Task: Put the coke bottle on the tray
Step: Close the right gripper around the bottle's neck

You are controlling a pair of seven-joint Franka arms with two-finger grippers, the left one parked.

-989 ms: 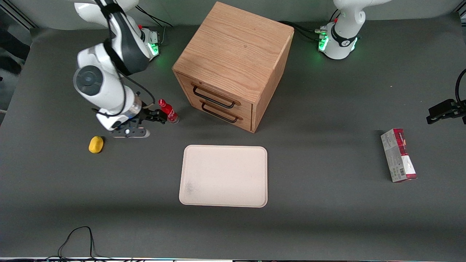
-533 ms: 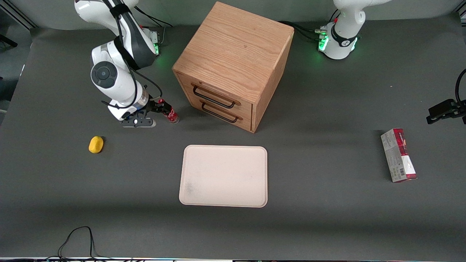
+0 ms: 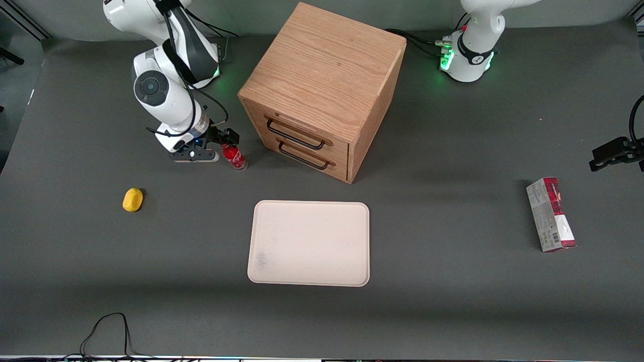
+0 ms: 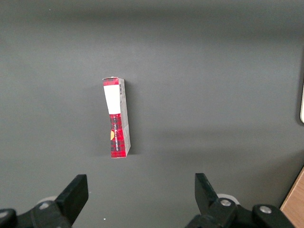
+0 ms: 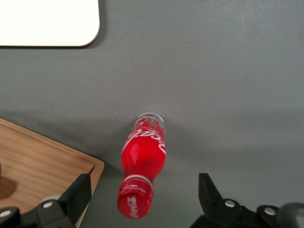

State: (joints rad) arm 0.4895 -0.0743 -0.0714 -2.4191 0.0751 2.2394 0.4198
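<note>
My right gripper will next grab the coke bottle by its red cap [image 5: 135,198]. It will set the bottle onto the cream-pink tray [image 5: 47,21].
The coke bottle [image 3: 235,158] is small and red with white script and stands upright on the dark table, beside the wooden cabinet's drawer front, toward the working arm's end. In the right wrist view the coke bottle [image 5: 143,154] shows from above, its red cap between my two fingers. My right gripper [image 3: 225,139] hangs open just over the bottle's top, and in the right wrist view the gripper [image 5: 143,191] has one finger [image 5: 78,192] on each side of the cap, not touching it. The cream-pink tray [image 3: 309,244] lies empty, nearer the front camera than the bottle; its corner [image 5: 52,23] shows too.
The wooden drawer cabinet [image 3: 322,90] stands close beside the bottle; its edge [image 5: 42,161] is next to one finger. A yellow lemon [image 3: 133,199] lies nearer the camera than my gripper. A red-and-grey carton [image 3: 551,213] lies toward the parked arm's end.
My right arm has moved away from the front camera and toward the cabinet. The open gripper went from beside the bottle to above its cap. The bottle has not moved.
</note>
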